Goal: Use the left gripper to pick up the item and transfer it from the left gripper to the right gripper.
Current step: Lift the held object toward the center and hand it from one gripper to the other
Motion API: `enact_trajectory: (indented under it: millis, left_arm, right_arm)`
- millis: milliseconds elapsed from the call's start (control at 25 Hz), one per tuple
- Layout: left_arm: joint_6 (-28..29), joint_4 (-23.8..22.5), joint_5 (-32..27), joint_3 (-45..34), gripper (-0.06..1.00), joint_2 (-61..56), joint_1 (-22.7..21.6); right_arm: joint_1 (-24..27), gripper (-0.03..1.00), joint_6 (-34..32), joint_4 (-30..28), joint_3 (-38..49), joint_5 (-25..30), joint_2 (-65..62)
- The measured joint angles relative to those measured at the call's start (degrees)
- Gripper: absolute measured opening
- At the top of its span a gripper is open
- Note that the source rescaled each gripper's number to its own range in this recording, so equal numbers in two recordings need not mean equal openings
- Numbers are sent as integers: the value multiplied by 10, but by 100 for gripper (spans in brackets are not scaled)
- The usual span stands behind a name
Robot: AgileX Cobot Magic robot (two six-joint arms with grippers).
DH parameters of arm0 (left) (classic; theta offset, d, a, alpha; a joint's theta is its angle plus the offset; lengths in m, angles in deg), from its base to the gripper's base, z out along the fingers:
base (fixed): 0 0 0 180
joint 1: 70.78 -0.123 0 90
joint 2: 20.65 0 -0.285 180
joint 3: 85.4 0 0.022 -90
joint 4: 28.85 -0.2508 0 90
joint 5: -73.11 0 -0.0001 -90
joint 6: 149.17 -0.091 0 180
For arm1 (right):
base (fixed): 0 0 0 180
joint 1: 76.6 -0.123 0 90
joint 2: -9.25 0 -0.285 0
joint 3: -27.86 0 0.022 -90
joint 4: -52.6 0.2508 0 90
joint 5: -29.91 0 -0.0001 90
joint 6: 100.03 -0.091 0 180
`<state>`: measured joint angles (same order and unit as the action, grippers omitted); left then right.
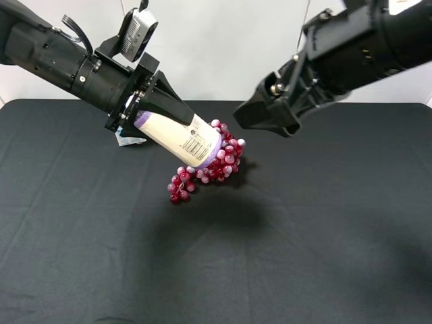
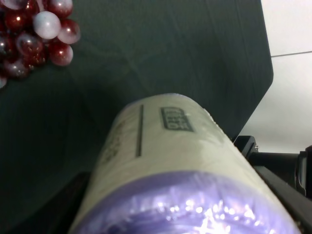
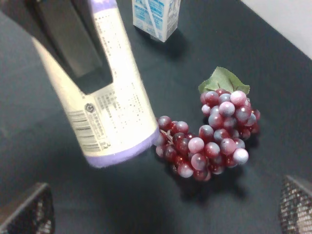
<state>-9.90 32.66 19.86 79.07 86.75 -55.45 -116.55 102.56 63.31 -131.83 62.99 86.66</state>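
Note:
I need to take the cylinder over from my left gripper, so my right gripper should next grab the cream-white cylinder by its barcode end [image 1: 200,144] [image 3: 116,130].
The item [image 1: 196,144], a cream-white cylinder with purple ends and a barcode label, hangs tilted above the black table, lower end toward the grapes. My left gripper [image 1: 181,121] is shut on its upper half. In the left wrist view the item [image 2: 165,146] fills the lower frame. In the right wrist view the item [image 3: 117,107] shows with a left finger [image 3: 78,48] across it. My right gripper [image 1: 263,117] is open and empty, in the air just right of the item's lower end, apart from it. Its fingertips sit at the lower corners of the right wrist view [image 3: 161,214].
A red grape bunch [image 1: 212,165] with a green leaf lies on the black table [image 1: 324,236] under the item's lower end; it also shows in the wrist views [image 2: 39,34] [image 3: 214,131]. A small white-blue drink carton [image 1: 128,138] [image 3: 156,17] stands behind the left gripper.

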Motion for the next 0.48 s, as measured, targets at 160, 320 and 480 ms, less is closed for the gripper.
enact_trajectory:
  millis: [160,320,480]
  left_arm:
    - [-1,8,6,0,1,0,0]
    - [-2,12,13,0,1,0,0]
    - [-2,20,13,0,1,0,0]
  right_arm:
    - [-4,100,22,9,-20,-5,28]
    - [-36,100,57,30,-23,-6,45]
    - [-66,100,63,33,-26,-23,74]
